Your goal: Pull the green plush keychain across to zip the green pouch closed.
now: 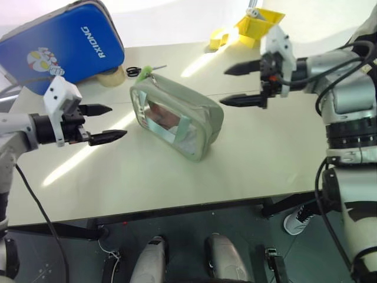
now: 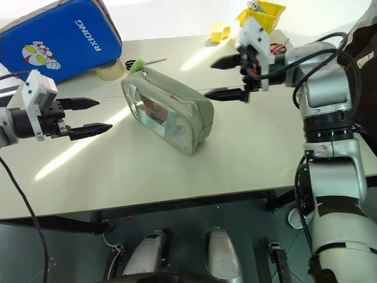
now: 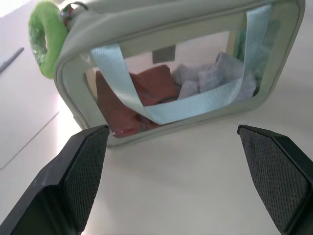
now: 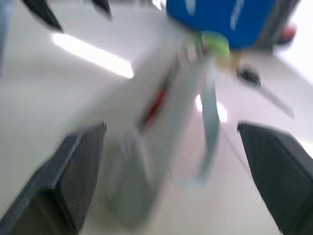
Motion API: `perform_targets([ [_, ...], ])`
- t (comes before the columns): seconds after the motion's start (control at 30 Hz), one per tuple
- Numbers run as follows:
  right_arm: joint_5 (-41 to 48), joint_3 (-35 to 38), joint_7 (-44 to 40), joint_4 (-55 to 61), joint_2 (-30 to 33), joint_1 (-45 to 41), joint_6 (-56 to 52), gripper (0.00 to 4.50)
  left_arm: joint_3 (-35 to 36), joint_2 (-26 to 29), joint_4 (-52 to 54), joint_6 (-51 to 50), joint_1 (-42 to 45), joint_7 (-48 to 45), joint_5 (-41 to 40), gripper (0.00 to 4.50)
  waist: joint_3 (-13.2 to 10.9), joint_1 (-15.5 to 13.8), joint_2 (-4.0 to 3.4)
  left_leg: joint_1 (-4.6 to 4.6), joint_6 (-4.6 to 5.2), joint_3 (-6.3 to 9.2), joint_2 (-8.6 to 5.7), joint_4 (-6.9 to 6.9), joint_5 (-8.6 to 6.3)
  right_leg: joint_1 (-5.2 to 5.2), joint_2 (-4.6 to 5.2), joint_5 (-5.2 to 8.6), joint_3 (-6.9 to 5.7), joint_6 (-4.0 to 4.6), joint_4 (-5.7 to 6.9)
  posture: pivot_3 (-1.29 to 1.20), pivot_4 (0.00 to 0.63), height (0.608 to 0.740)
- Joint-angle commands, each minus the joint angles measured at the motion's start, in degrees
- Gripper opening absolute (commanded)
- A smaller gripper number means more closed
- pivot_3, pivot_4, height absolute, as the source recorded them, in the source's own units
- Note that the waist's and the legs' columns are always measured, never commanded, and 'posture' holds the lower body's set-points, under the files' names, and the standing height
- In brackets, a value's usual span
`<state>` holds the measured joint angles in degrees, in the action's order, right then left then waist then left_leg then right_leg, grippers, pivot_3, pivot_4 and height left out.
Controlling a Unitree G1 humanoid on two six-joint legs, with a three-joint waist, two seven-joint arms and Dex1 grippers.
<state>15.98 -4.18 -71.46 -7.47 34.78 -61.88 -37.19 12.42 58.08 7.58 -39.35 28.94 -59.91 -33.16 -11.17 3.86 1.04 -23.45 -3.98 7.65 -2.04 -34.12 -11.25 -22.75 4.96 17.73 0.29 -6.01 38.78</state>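
Observation:
The green pouch (image 1: 194, 112) needs to be zipped closed, but it lies at an angle. My right gripper should next grab the pouch near its right end and turn it straight for that.
The green pouch (image 1: 194, 112) lies on the table with its clear window and light blue strap (image 3: 161, 110) facing my left gripper; reddish and grey-white contents show inside. The green plush keychain (image 1: 145, 72) hangs at the pouch's far left top corner, next to the scissors. My left gripper (image 1: 116, 122) hovers open just left of the pouch, touching nothing; its fingers (image 3: 83, 171) frame the window side. My right gripper (image 1: 224, 86) is open and raised above the pouch's right end, pointing left with nothing between its fingers. The right wrist view is blurred, with the keychain (image 4: 215, 45) at the pouch's far end.
A large blue hard case (image 1: 59, 44) leans at the back left. A tape roll (image 1: 111, 76) and black-handled scissors (image 1: 136, 71) lie just behind the keychain. Yellow objects (image 1: 259, 26) sit at the back right. The table's front edge (image 1: 177, 203) runs below the pouch.

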Motion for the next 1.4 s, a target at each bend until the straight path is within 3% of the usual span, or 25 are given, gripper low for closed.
perform_targets([
  [0.03,-0.10,-2.65,9.44,13.02,-3.01,4.25,-8.72,4.46,1.88,-0.55,-1.15,0.32,3.89,0.66,-1.30,4.50,0.00,-0.33,0.00,-0.02,0.00,0.00,-0.01,-0.02,0.00,0.00,0.01,0.00,0.00,0.00,0.01,0.00,0.150,0.740],
  [0.27,-0.82,-5.39,19.49,14.33,-9.16,2.67,-12.89,4.46,2.31,0.78,-2.93,-0.04,5.35,-0.23,-1.38,4.50,0.00,-1.10,0.00,-0.05,-0.01,-0.05,-0.07,-0.08,0.01,-0.07,0.05,0.00,0.03,0.00,0.10,0.00,0.150,0.740],
  [0.53,-1.78,-9.11,21.07,10.65,-10.95,1.45,-11.32,4.46,4.28,1.51,4.28,-9.08,6.83,-1.39,-10.96,4.50,0.00,-1.18,0.00,-0.05,0.00,-0.05,-0.05,-0.07,0.01,-0.08,0.04,0.00,0.03,-0.01,0.11,0.00,0.150,0.740],
  [0.7,-2.09,-10.58,20.07,8.26,-10.86,0.88,-10.06,4.46,5.48,3.11,5.94,-10.16,4.98,-1.49,-11.84,4.50,0.00,-1.01,0.00,-0.04,0.00,-0.05,-0.04,-0.07,0.01,-0.09,0.02,0.00,0.04,0.00,0.14,0.00,0.150,0.740],
  [0.83,-2.75,-11.41,19.30,6.05,-10.92,0.99,-8.31,3.24,6.32,4.16,5.17,-8.82,3.23,-1.25,-10.74,4.50,0.00,-0.71,0.00,-0.03,0.00,-0.06,-0.03,-0.06,0.01,-0.11,0.01,0.00,0.06,0.00,0.17,0.00,0.150,0.740],
  [1.03,-4.44,-12.46,18.41,3.40,-11.20,0.38,-4.90,0.21,7.03,4.18,4.83,-7.77,1.39,-0.71,-10.21,4.50,0.00,-0.52,0.00,-0.03,0.00,-0.07,-0.03,-0.06,0.01,-0.11,0.01,0.00,0.06,0.00,0.17,0.00,0.150,0.740],
  [1.13,-7.37,-14.20,15.88,0.24,-10.24,-0.87,3.36,0.06,7.68,4.50,4.04,-6.73,0.66,-0.38,-9.25,4.50,0.00,-0.13,0.00,-0.03,0.00,-0.07,-0.02,-0.05,0.01,-0.12,-0.01,0.00,0.06,0.00,0.18,0.00,0.150,0.740],
  [1.3,-13.33,-16.14,8.77,-10.51,-7.28,-4.51,31.16,0.06,9.80,5.37,1.57,-5.36,-1.15,-0.30,-7.55,4.50,0.00,0.21,0.00,-0.03,0.00,-0.10,-0.02,-0.04,0.01,-0.15,-0.02,0.00,0.07,0.00,0.19,0.00,0.150,0.740],
  [1.4,-14.23,-15.43,6.66,-16.79,-7.31,-6.76,41.30,0.06,11.74,5.77,1.97,-5.36,-4.18,-0.61,-7.67,4.50,-0.01,0.24,0.00,-0.03,0.00,-0.16,-0.01,-0.01,0.01,-0.19,-0.02,0.00,0.12,-0.01,0.18,0.00,0.150,0.740],
])
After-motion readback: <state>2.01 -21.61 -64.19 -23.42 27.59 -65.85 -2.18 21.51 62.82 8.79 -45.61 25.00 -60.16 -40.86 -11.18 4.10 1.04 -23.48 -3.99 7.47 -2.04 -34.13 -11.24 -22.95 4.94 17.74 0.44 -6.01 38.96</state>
